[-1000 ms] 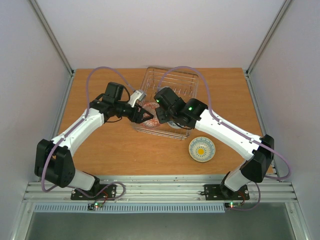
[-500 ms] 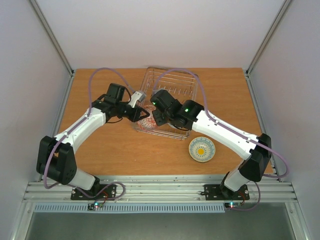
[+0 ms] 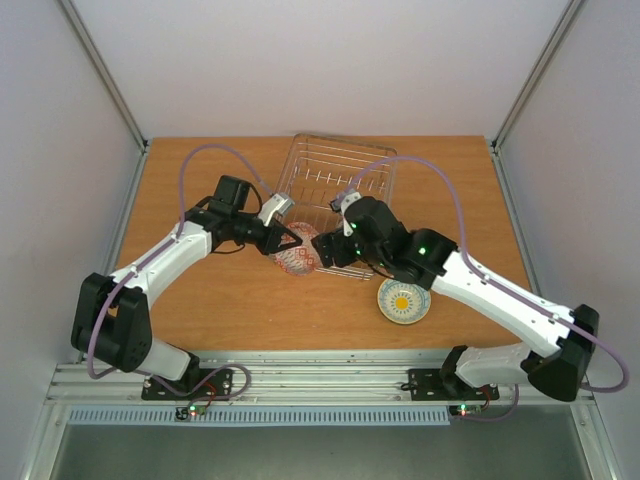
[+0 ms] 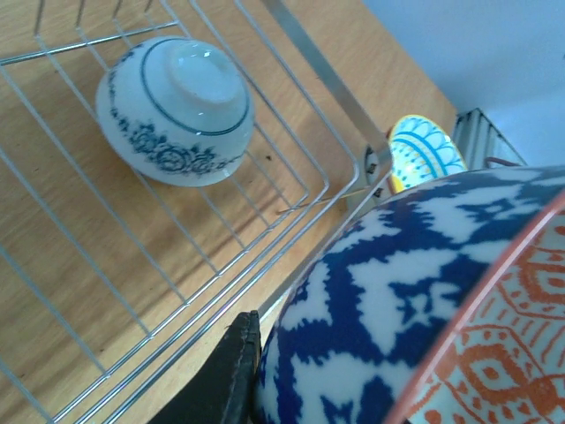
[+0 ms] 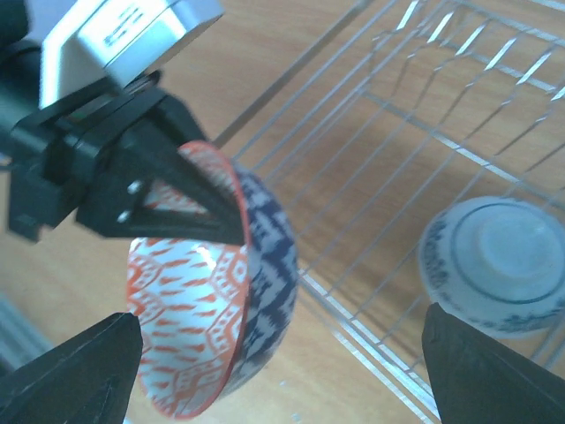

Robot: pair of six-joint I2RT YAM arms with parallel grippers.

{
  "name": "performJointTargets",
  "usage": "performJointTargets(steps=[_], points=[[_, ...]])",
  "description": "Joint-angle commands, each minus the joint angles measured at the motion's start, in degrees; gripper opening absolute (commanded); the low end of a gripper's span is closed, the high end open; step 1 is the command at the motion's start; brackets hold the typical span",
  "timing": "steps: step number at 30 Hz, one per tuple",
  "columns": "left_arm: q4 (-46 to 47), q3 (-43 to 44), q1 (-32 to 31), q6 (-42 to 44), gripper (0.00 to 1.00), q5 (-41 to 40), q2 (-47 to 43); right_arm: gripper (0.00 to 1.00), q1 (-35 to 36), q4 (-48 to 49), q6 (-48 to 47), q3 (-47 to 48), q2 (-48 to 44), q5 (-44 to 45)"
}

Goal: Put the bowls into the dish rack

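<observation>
The right gripper grabs the bowl's free side (image 3: pixel 315 261) (image 5: pixel 226 371) next, across patterned inside and blue outside, to load the bowl upside down into the rack.
My left gripper (image 3: pixel 284 240) is shut on the rim of a bowl (image 3: pixel 298 257) that is red-orange patterned inside and blue-and-white outside. The bowl (image 5: pixel 216 318) hangs tilted on its side just outside the near-left edge of the dish rack (image 3: pixel 312 160). One left finger (image 4: pixel 237 367) presses its blue wall (image 4: pixel 397 291). My right gripper (image 5: pixel 281 358) stands open, its fingers wide on either side of that bowl and not touching it. A white bowl with blue flowers (image 4: pixel 174 108) lies upside down inside the rack (image 4: pixel 320 72). A yellow-and-blue bowl (image 3: pixel 404 300) sits on the table.
The wire rack (image 5: pixel 424 115) takes up the middle back of the wooden table (image 3: pixel 200 300). The yellow bowl (image 4: pixel 424 150) lies close under my right forearm, near the rack's front right corner. Grey walls close in the left, right and back.
The right gripper has let go of the red-and-blue bowl, opened wide and drawn back to the right. The left gripper closed on the bowl and now holds it alone at the rack's near edge.
</observation>
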Motion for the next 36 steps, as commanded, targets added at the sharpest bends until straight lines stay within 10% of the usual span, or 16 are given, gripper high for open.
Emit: performJointTargets(steps=[1,27,32,36], points=[[6.2,-1.1,0.4,1.0,0.00,9.0,-2.5,0.89,-1.1,8.1,3.1,-6.0,-4.3,-13.0],[7.5,-3.0,2.6,3.5,0.00,32.8,-2.1,0.83,-4.4,28.3,15.3,-20.5,-6.5,-30.4],[8.2,-3.3,2.8,3.1,0.01,33.5,-2.2,0.67,-4.6,30.6,16.7,-20.9,-5.9,-33.0],[9.4,-3.6,3.0,2.0,0.01,33.7,-2.3,0.28,-4.6,31.6,16.7,-20.7,-5.3,-34.5]])
